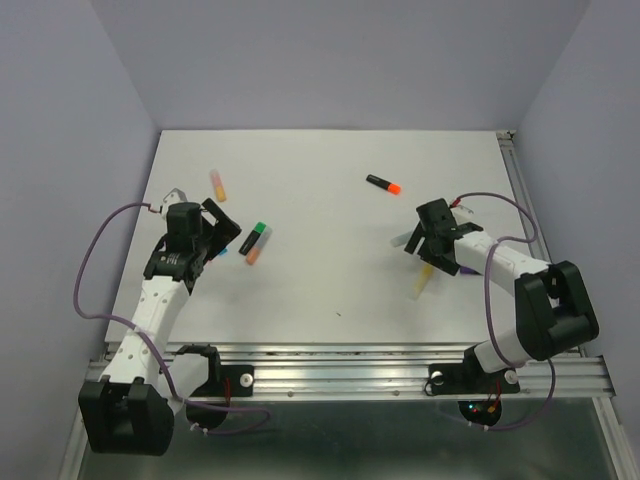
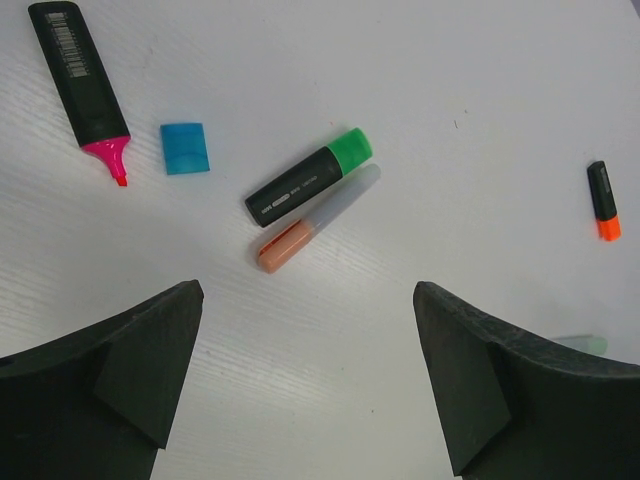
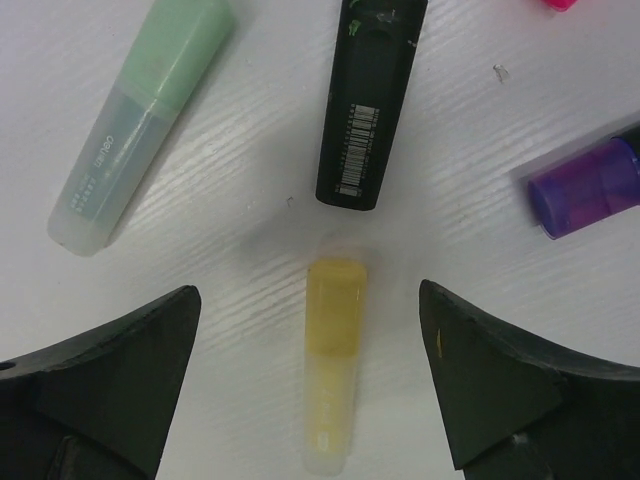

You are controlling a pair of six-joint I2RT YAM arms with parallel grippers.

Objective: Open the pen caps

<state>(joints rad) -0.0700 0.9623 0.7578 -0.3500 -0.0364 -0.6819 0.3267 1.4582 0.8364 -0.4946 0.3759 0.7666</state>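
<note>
I should grab the pastel highlighter by its yellow cap with my right gripper, which leaves the highlighter's pale body free for opening the cap.
My left gripper hangs open over bare table, nothing between its fingers. Ahead of it lie a black highlighter with a green cap and a pale one with an orange cap. Further left are a loose blue cap and an uncapped black barrel with a pink tip. My right gripper is open astride a pastel highlighter with a yellow cap, not touching it. Beyond it lie a pastel highlighter with a green cap, a black barrel and a purple cap.
A black highlighter with an orange cap lies mid-table towards the back. A pastel orange highlighter rests at the back left. The left gripper and right gripper are far apart. Grey walls enclose the white table.
</note>
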